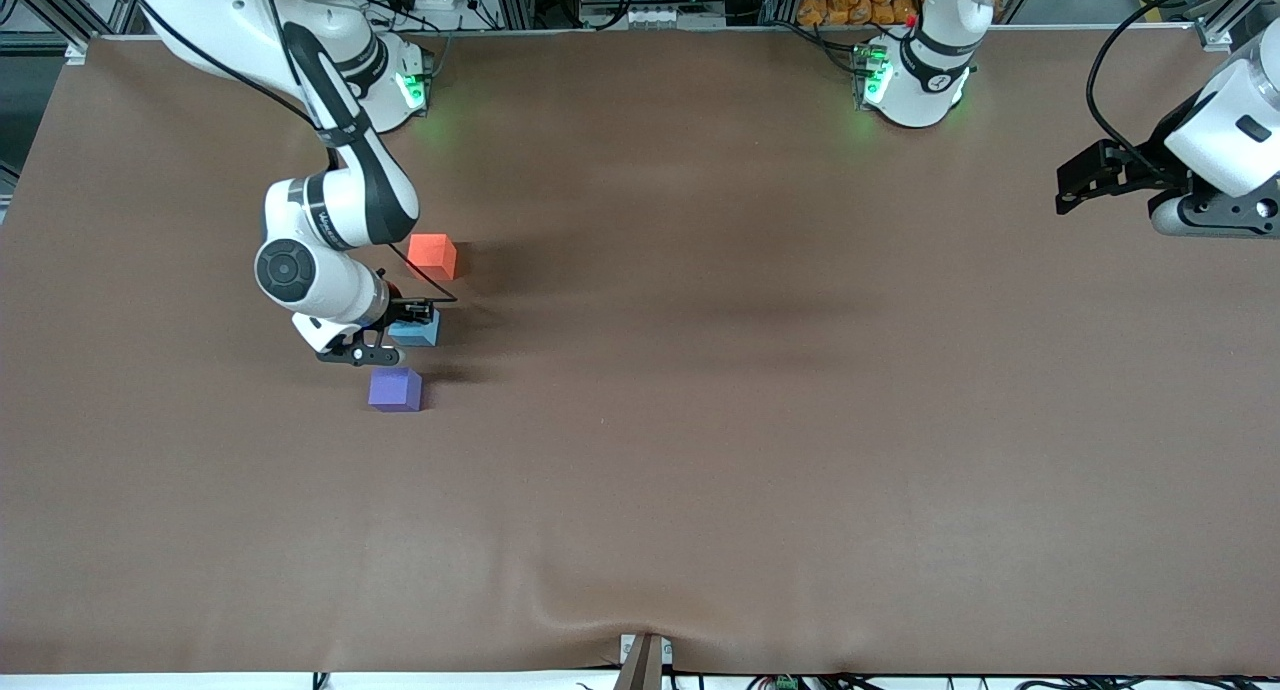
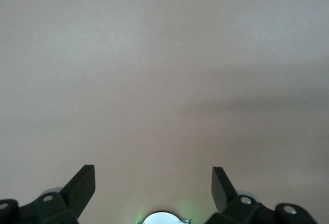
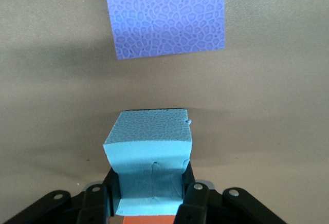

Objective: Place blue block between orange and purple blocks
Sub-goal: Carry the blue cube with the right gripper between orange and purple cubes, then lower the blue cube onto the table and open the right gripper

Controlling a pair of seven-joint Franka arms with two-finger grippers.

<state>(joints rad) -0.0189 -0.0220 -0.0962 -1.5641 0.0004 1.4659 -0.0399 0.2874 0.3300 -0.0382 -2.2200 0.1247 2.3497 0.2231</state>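
My right gripper should open now. The blue block is low over the table between the orange and purple blocks, so it would stand.
My right gripper (image 1: 415, 322) is shut on the light sky-blue block (image 1: 418, 330), which sits low between the orange-red block (image 1: 433, 255) and the violet-purple block (image 1: 395, 389). In the right wrist view the blue block (image 3: 149, 147) is squeezed between the fingers (image 3: 194, 196), with the purple block (image 3: 164, 16) ahead of it and a sliver of the orange block (image 3: 144, 220) under the jaws. Whether the blue block touches the table I cannot tell. My left gripper (image 1: 1068, 185) is open and empty, waiting over the left arm's end of the table; its wrist view shows only bare table between its fingertips (image 2: 82, 183).
The brown table cover (image 1: 760, 390) has a raised wrinkle near its front edge (image 1: 640, 610). The arm bases (image 1: 910, 80) stand along the edge farthest from the front camera.
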